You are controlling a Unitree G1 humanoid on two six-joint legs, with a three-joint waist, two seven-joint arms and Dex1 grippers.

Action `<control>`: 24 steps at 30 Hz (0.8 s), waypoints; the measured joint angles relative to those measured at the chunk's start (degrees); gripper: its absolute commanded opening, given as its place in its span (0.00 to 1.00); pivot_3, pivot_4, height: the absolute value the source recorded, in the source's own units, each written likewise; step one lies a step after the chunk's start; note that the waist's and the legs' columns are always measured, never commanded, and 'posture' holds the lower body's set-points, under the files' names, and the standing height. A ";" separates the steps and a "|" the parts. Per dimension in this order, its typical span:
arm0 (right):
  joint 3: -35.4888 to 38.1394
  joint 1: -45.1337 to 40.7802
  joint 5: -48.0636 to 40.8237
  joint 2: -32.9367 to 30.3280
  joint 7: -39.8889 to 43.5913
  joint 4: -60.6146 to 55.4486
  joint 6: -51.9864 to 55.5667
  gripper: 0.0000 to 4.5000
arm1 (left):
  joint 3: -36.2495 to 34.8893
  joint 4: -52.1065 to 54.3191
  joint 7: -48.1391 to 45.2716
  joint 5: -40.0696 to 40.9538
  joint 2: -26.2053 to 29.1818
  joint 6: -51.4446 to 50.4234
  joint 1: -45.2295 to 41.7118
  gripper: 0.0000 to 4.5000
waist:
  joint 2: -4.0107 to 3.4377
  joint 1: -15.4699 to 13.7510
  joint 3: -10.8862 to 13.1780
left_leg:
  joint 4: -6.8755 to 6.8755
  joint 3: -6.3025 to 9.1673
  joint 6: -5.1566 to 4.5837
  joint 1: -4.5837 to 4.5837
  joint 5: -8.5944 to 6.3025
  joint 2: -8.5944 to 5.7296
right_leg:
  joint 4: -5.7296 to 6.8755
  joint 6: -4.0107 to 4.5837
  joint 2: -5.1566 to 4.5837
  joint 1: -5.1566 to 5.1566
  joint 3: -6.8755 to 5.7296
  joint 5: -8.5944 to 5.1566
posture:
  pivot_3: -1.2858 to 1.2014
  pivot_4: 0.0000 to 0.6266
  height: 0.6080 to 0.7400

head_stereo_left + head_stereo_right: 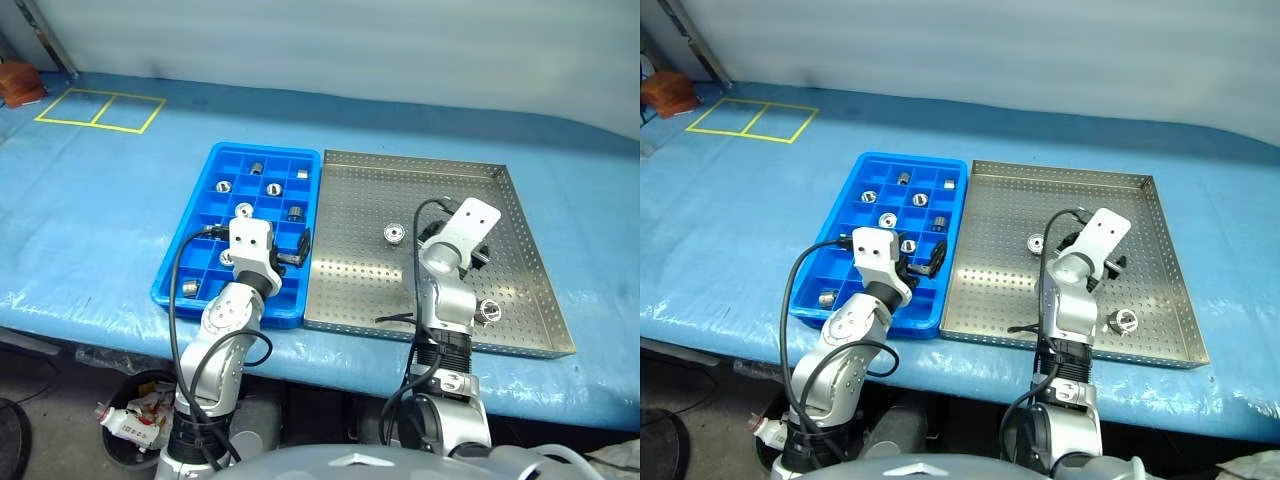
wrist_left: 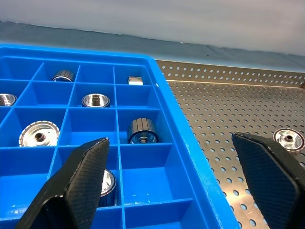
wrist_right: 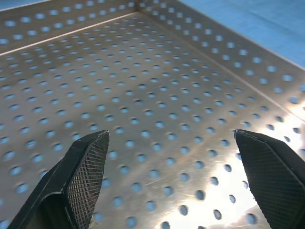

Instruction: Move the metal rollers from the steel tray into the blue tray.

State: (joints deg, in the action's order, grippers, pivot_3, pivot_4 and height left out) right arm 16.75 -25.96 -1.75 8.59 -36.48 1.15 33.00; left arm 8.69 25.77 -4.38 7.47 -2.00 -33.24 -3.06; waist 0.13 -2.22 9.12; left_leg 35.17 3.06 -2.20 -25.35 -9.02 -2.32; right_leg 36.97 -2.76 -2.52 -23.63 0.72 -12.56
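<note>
My open right fingers have bare perforated metal between them and would miss the rollers now. I should move my right gripper about 5 cm across, toward the roller nearer the blue tray, and lower it about 3 cm before closing on that roller.
The blue tray [image 1: 215, 180] lies left of the steel tray [image 1: 430, 190], their long sides touching. Several metal rollers sit in the blue tray's compartments, one of them dark-ribbed [image 2: 142, 131]. Two rollers lie on the steel tray: one near its middle [image 1: 393, 234] and one near its front right [image 1: 489, 311]. My left gripper [image 2: 169, 138] hangs open over the blue tray's right rim, nothing between its fingers [image 2: 76, 186]. My right gripper [image 3: 170, 133] is open and empty over bare perforated metal, between the two loose rollers and angled toward the tray's right rim.
Both trays rest on a blue-covered table [image 1: 110, 230]. Yellow tape squares [image 1: 100, 108] mark its far left, beside a brown object [image 1: 20, 80] at the corner. A bin of rubbish [image 1: 135, 415] stands below the table's front edge.
</note>
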 measured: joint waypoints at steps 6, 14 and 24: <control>-4.10 1.15 -3.09 -1.22 10.26 -4.23 5.22 0.99 | 0.38 0.00 0.58 -0.06 -0.02 -0.09 0.02 1.00 | 0.00 -0.34 0.00 | 0.00 0.01 0.00 -0.01 0.00 -0.01 | -0.02 0.00 -0.02 0.00 -0.01 0.00 | 0.60 0.24 1.00; -8.90 3.89 -5.11 -4.48 20.69 -6.04 11.09 0.99 | 0.69 0.00 0.61 -0.05 0.00 -0.50 0.12 1.00 | 0.00 -0.50 0.00 | 0.00 0.03 0.00 -0.02 -0.01 -0.02 | -0.03 0.00 -0.04 -0.01 -0.02 0.00 | 0.60 0.24 1.00; -8.34 4.07 -3.91 -4.96 21.59 -2.15 9.14 0.90 | 0.89 0.00 0.53 -0.03 0.08 -1.33 0.09 1.00 | 0.01 -0.59 0.00 | 0.00 0.03 0.01 -0.05 -0.01 -0.02 | -0.04 0.00 -0.05 -0.04 -0.02 0.00 | 0.60 0.24 1.00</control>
State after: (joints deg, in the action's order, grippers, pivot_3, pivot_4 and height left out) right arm 8.41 -21.89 -5.66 3.63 -14.89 -1.00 42.14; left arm 9.58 25.77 -3.84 7.44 -1.93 -34.57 -2.97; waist 0.13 -2.81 9.12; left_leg 35.17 3.08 -2.20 -25.40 -9.03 -2.34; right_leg 36.93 -2.76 -2.56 -23.67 0.70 -12.56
